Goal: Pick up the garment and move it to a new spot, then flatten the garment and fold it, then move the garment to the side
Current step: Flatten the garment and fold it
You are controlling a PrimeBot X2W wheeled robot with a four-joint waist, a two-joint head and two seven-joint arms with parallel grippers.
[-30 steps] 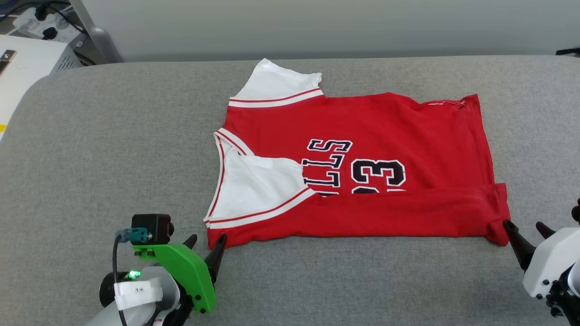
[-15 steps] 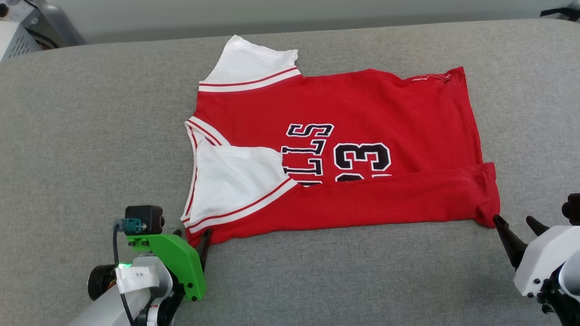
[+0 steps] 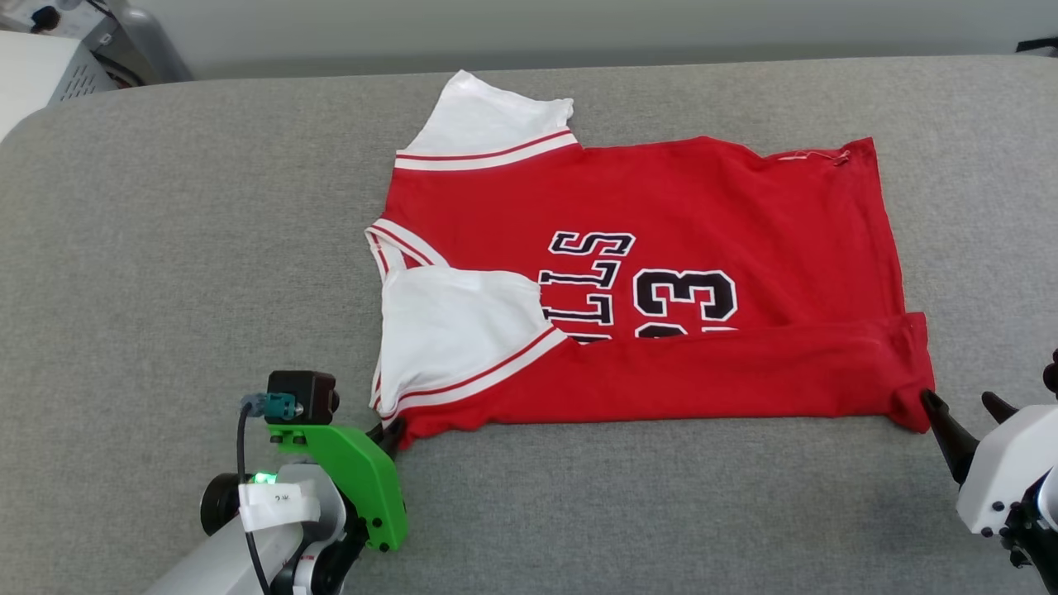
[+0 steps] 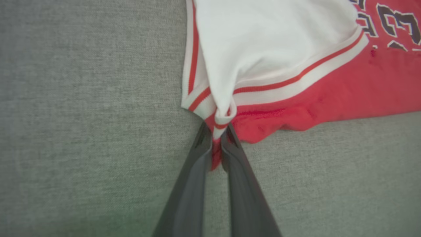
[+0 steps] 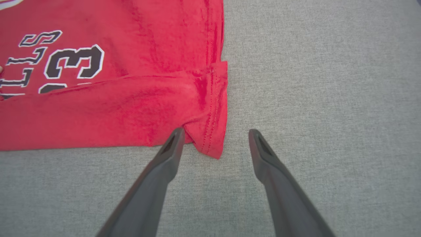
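The red jersey needs to be held by its stitched hem corner (image 3: 914, 413) next, so my right gripper should grab it there. Then it can flatten the folded-over strip (image 3: 694, 378).
The garment (image 3: 678, 207), a red jersey with white sleeves and black lettering, lies on the grey table with its near long edge folded up over the number. My left gripper (image 3: 390, 431) is shut on the garment's near left corner, and the pinched trim (image 4: 217, 130) bunches between its fingers in the left wrist view. My right gripper (image 3: 963, 405) stands open at the near right hem corner (image 5: 212, 144). Its left fingertip (image 5: 176, 135) hovers above the red cloth and the corner shows between the two fingers in the right wrist view.
A grey padded table (image 3: 165, 248) carries everything, with bare cloth to the left, right and front of the garment. White equipment (image 3: 41, 78) stands past the table's far left corner.
My left gripper has shut on the near left corner, which was only beside its open fingers a second ago. The head camera has shifted. The right gripper stays open at the hem corner.
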